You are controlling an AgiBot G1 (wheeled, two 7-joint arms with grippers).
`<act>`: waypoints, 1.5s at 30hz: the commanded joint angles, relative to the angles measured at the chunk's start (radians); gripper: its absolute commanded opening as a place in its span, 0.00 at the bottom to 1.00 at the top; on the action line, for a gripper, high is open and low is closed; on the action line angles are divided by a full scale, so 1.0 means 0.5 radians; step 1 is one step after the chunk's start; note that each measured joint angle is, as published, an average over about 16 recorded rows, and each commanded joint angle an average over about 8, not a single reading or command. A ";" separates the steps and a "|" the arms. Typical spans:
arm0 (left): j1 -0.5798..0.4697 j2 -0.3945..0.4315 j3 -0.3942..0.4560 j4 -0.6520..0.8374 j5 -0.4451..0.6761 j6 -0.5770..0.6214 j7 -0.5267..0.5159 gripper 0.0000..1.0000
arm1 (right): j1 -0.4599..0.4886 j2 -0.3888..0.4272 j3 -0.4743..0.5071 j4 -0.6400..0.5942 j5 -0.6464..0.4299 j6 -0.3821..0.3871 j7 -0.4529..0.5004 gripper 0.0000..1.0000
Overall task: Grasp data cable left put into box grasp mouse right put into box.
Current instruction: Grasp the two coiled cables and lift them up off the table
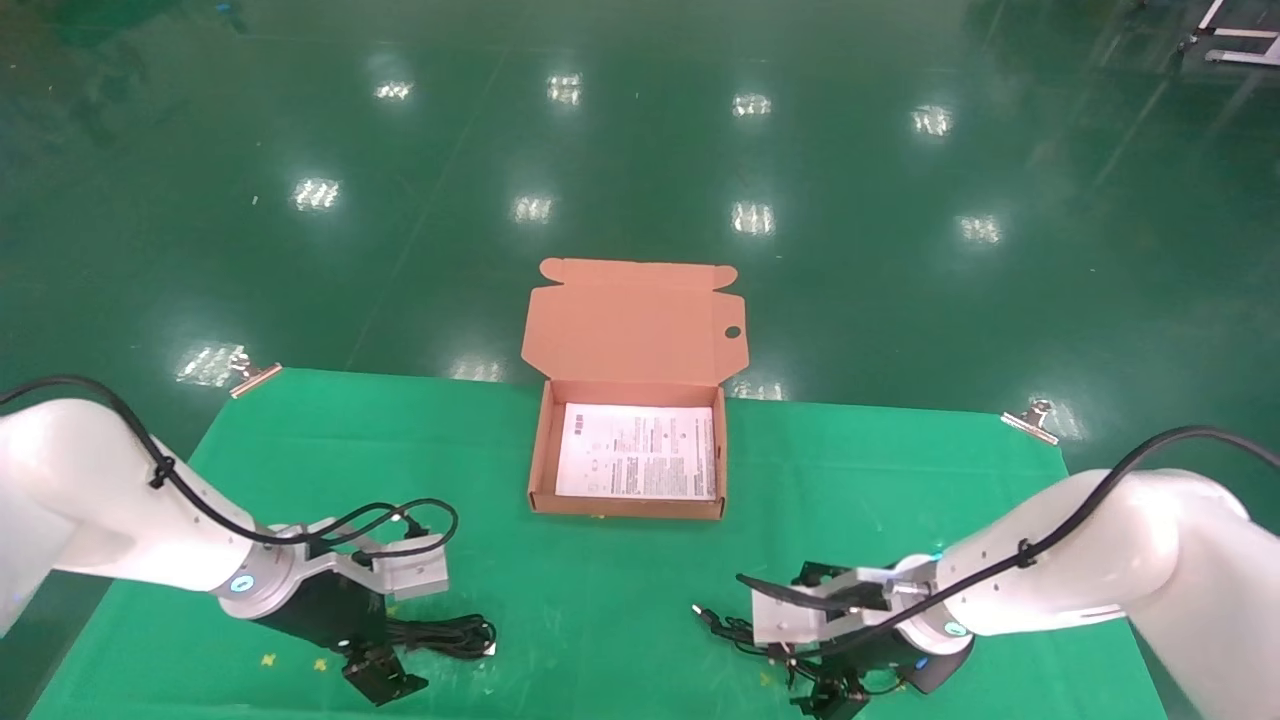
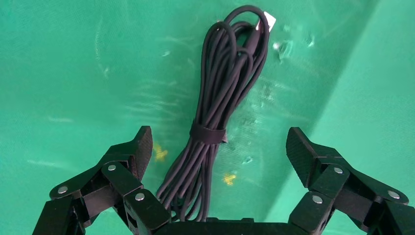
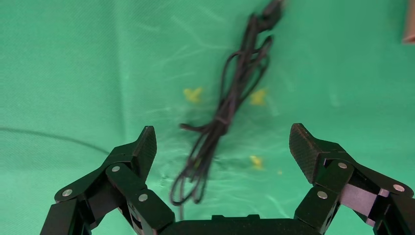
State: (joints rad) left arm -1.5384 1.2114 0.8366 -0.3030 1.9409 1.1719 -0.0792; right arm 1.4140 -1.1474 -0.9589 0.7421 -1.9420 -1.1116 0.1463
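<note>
Loose loops spread out at both ends of the data cable (image 2: pixel 208 133), so my left gripper should grab the cable at its strapped middle next.
The data cable (image 2: pixel 208 133) is a black coiled bundle bound by a strap, lying on the green cloth at the front left (image 1: pixel 452 634). My left gripper (image 2: pixel 219 142) hangs open just above it, fingers on either side of the bundle and not touching it (image 1: pixel 380 678). At the front right my right gripper (image 3: pixel 222 137) is open over a thin black cord bundle (image 3: pixel 230 93), whose plug end points left (image 1: pixel 703 612). The mouse's body is hidden. The box (image 1: pixel 540 450) stands open at the table's middle, lid leaning back.
A printed paper sheet (image 1: pixel 640 452) lies in the box. Metal clips (image 1: pixel 250 375) (image 1: pixel 1030 418) hold the cloth at the table's far corners. Small yellow marks (image 3: pixel 193 94) dot the cloth near both cables. Green floor lies beyond the far edge.
</note>
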 commanded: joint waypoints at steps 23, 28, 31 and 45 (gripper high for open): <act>-0.010 0.016 0.005 0.052 0.009 -0.024 0.036 0.00 | -0.003 -0.022 0.000 -0.068 0.005 0.020 -0.032 0.00; -0.009 0.014 0.005 0.047 0.008 -0.022 0.034 0.00 | -0.003 -0.020 0.000 -0.063 0.005 0.018 -0.031 0.00; -0.009 0.013 0.005 0.045 0.008 -0.021 0.034 0.00 | -0.003 -0.019 0.000 -0.060 0.005 0.017 -0.030 0.00; -0.007 0.012 0.005 0.040 0.007 -0.019 0.032 0.00 | -0.002 -0.017 0.000 -0.055 0.006 0.014 -0.029 0.00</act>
State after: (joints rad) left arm -1.5424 1.2172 0.8389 -0.2832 1.9443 1.1624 -0.0628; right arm 1.4128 -1.1560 -0.9589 0.7147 -1.9392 -1.1044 0.1319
